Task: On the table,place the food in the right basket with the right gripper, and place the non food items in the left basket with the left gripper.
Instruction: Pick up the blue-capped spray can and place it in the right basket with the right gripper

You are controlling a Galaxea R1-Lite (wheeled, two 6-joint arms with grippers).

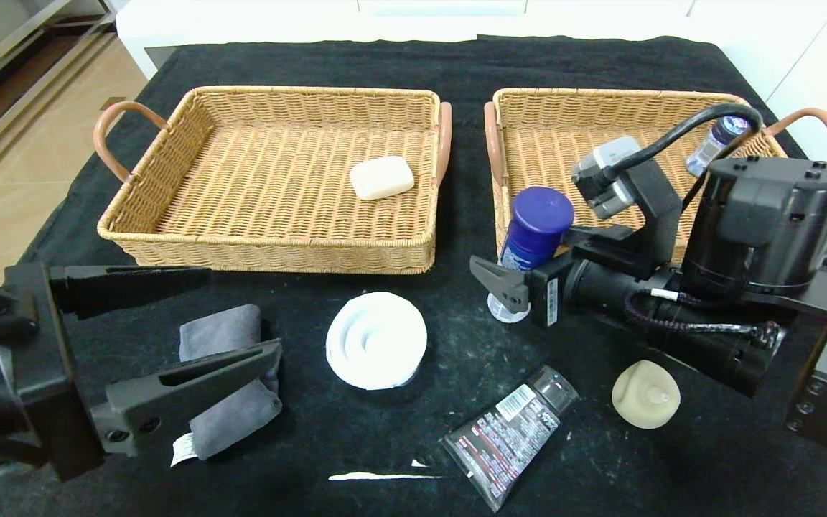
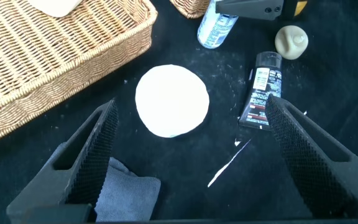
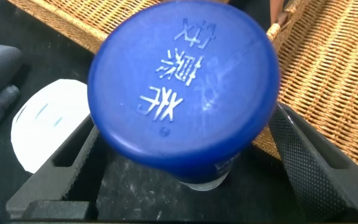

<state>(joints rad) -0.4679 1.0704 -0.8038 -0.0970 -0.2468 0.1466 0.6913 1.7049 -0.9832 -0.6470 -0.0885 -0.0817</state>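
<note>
My fingertips stand on both sides of the white bottle (image 1: 518, 258) below the blue cap (image 1: 534, 228), so my right gripper closes on it next.
The tall white bottle with a blue cap (image 1: 534, 228) stands on the black table (image 1: 456, 402) just in front of the right basket (image 1: 550, 136). My right gripper (image 1: 510, 276) is open, with one finger on each side of the bottle (image 3: 185, 87) and a gap to both. My left gripper (image 1: 245, 312) is open above the folded grey cloth (image 1: 230, 413) at the front left. The white coiled roll (image 1: 376, 341), the black tube (image 1: 510, 434) and the cream bun (image 1: 645, 393) lie on the table. The pear-shaped fruit is not in view.
The left basket (image 1: 241, 179) holds a cream soap bar (image 1: 381, 177). A small dark-capped bottle (image 1: 715, 143) lies in the right basket's far corner. A thin white strip (image 1: 381, 475) lies near the table's front edge.
</note>
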